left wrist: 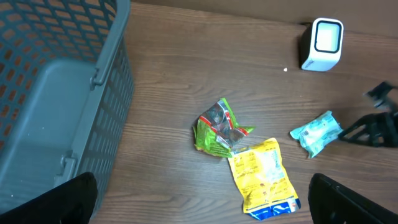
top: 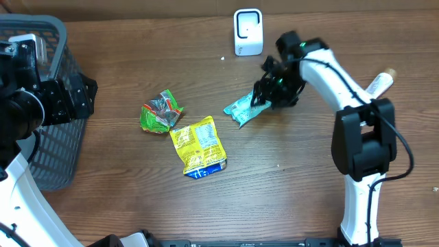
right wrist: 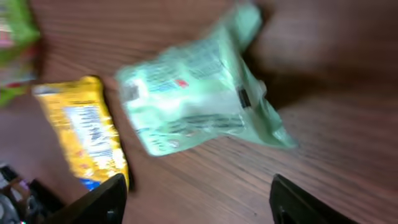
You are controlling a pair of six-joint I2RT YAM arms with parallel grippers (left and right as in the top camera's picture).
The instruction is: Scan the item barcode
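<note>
I will next grab the pale teal snack packet (top: pixel 241 110) with my right gripper by the packet's end nearest it. The packet's far printed end will stay uncovered for scanning the barcode.
A pale teal snack packet (top: pixel 241 110) lies flat on the wooden table, and my right gripper (top: pixel 260 95) hovers at its right end. In the right wrist view the packet (right wrist: pixel 199 106) is blurred and lies just ahead of my right gripper (right wrist: pixel 198 183), which is open with only bare wood between its fingers. The white barcode scanner (top: pixel 247 32) stands at the table's back edge and also shows in the left wrist view (left wrist: pixel 323 43). My left gripper (top: pixel 86 96) stays at the far left beside the basket, open and empty (left wrist: pixel 202 186).
A yellow packet (top: pixel 199 145) and a crumpled green packet (top: pixel 161 112) lie left of the teal one. A grey mesh basket (top: pixel 48 137) stands at the left edge. A pale tube-like object (top: pixel 381 82) sits behind the right arm.
</note>
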